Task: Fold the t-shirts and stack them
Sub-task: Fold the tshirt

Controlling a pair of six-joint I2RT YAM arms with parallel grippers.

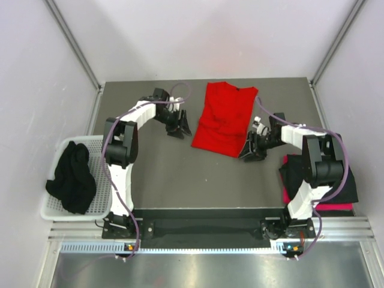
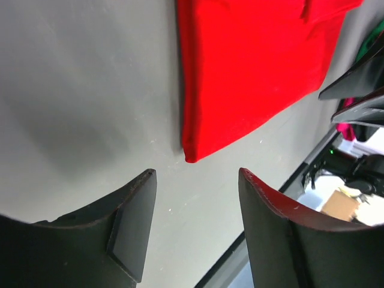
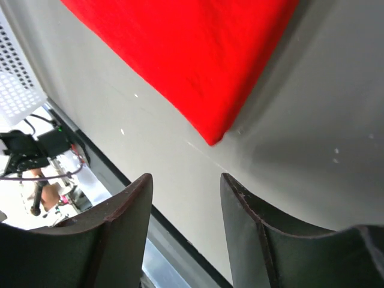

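The red t-shirt's edge at the hem needs to be folded over toward its collar. My right gripper will grab the t-shirt's near corner at the hem next.
A bright red t-shirt (image 1: pixel 223 119) lies partly folded on the grey table at the back centre. It also shows in the left wrist view (image 2: pixel 252 66) and the right wrist view (image 3: pixel 192 54). My left gripper (image 1: pixel 178 129) is open and empty, just left of the shirt's near left corner. My right gripper (image 1: pixel 251 151) is open and empty, just off its near right corner. A black t-shirt (image 1: pixel 73 177) lies bunched in the basket. A folded black shirt (image 1: pixel 294 174) lies on a pinkish-red one (image 1: pixel 333 206) at the right.
A white mesh basket (image 1: pixel 105 180) stands at the table's left edge. The table (image 1: pixel 198 180) has a dark front strip and a metal rail along the near edge. White walls enclose the back and sides.
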